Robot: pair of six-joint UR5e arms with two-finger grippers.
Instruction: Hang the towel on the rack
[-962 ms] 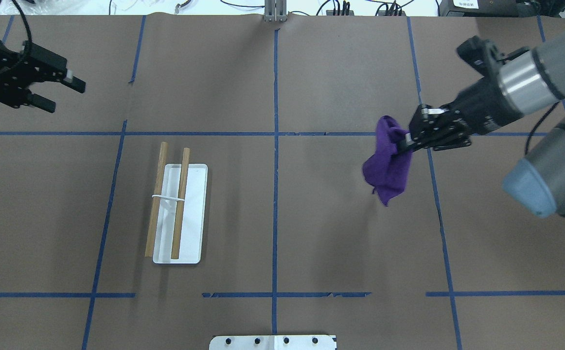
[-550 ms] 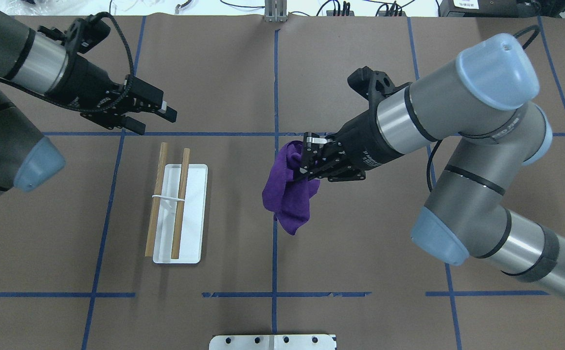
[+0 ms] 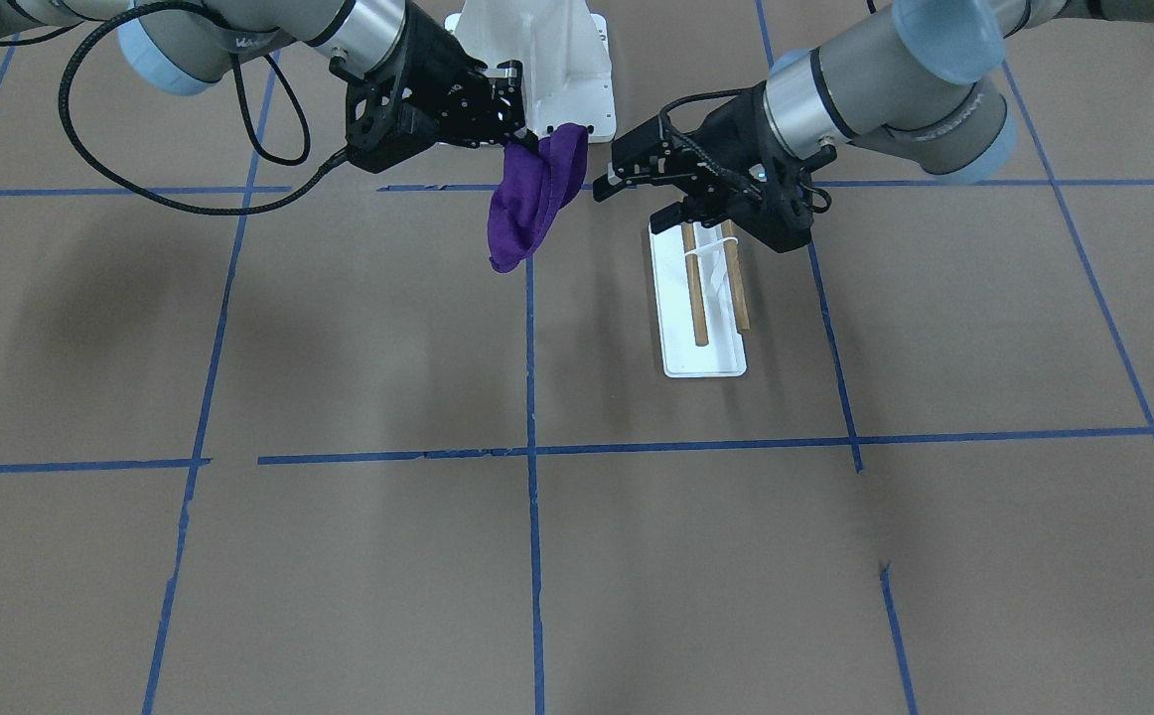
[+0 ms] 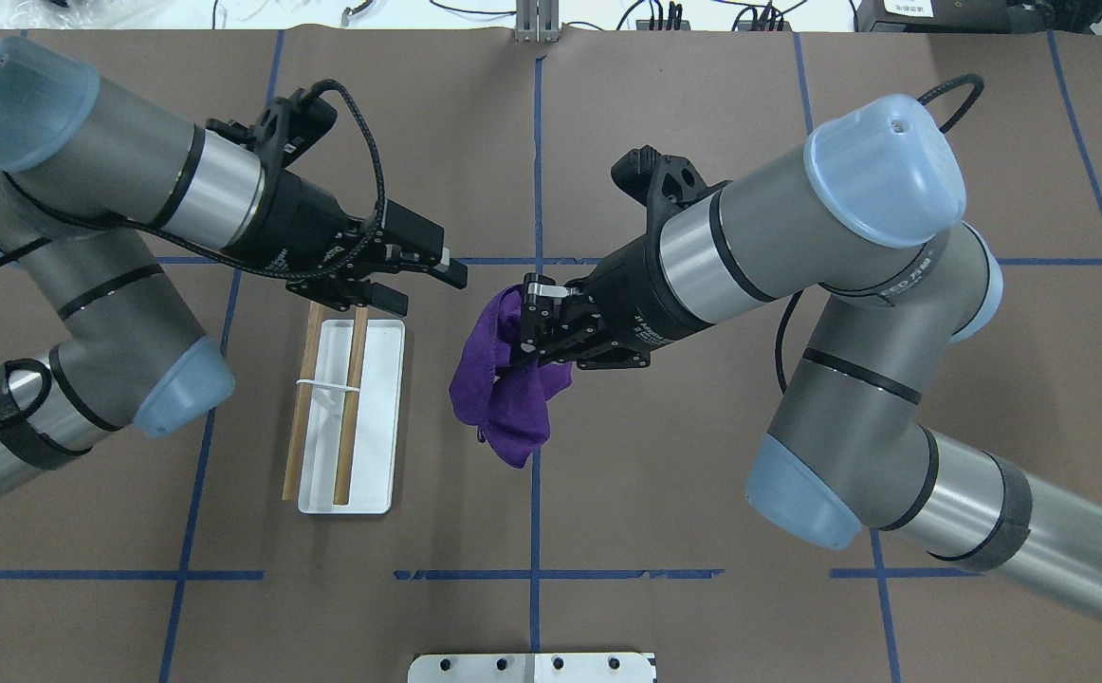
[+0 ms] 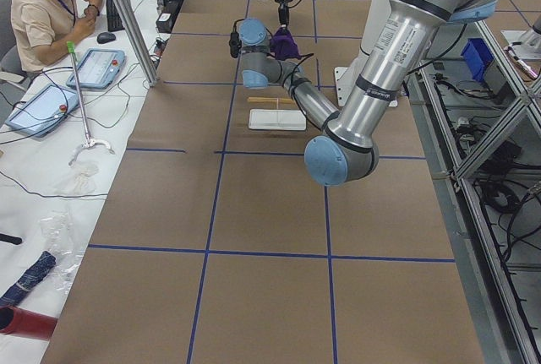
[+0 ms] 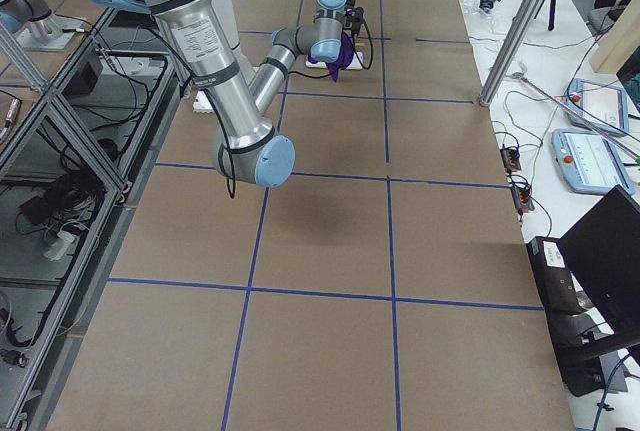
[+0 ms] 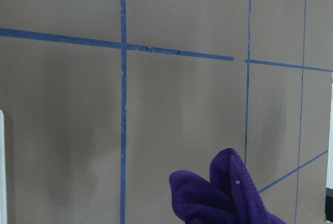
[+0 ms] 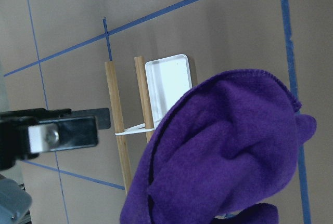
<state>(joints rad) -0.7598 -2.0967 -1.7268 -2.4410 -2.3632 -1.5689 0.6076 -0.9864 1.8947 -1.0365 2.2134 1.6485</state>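
I need to grab the towel by its top edge [image 3: 567, 136] with my left gripper next, so that I can drape it over the rack's wooden dowels.
The rack [image 4: 376, 417] has a flat white base and two parallel wooden dowels [image 4: 352, 398]; it lies left of centre and also shows in the front view [image 3: 706, 298]. My right gripper [image 4: 523, 337] is shut on the purple towel [image 4: 504, 389], which hangs bunched above the table just right of the rack. The towel also shows in the front view [image 3: 527, 199] and fills the right wrist view [image 8: 229, 151]. My left gripper [image 4: 434, 289] is open and empty, over the rack's far end, close to the towel.
A large white bolted pedestal [image 3: 547, 60] stands at the robot's base. Blue tape lines cross the brown table cover [image 4: 703, 493]. An operator [image 5: 51, 9] sits at a side table beyond the far edge.
My right arm has carried the towel leftward from the table's right part to just beside the rack. My left arm has swung in from the far left to over the rack's far end.
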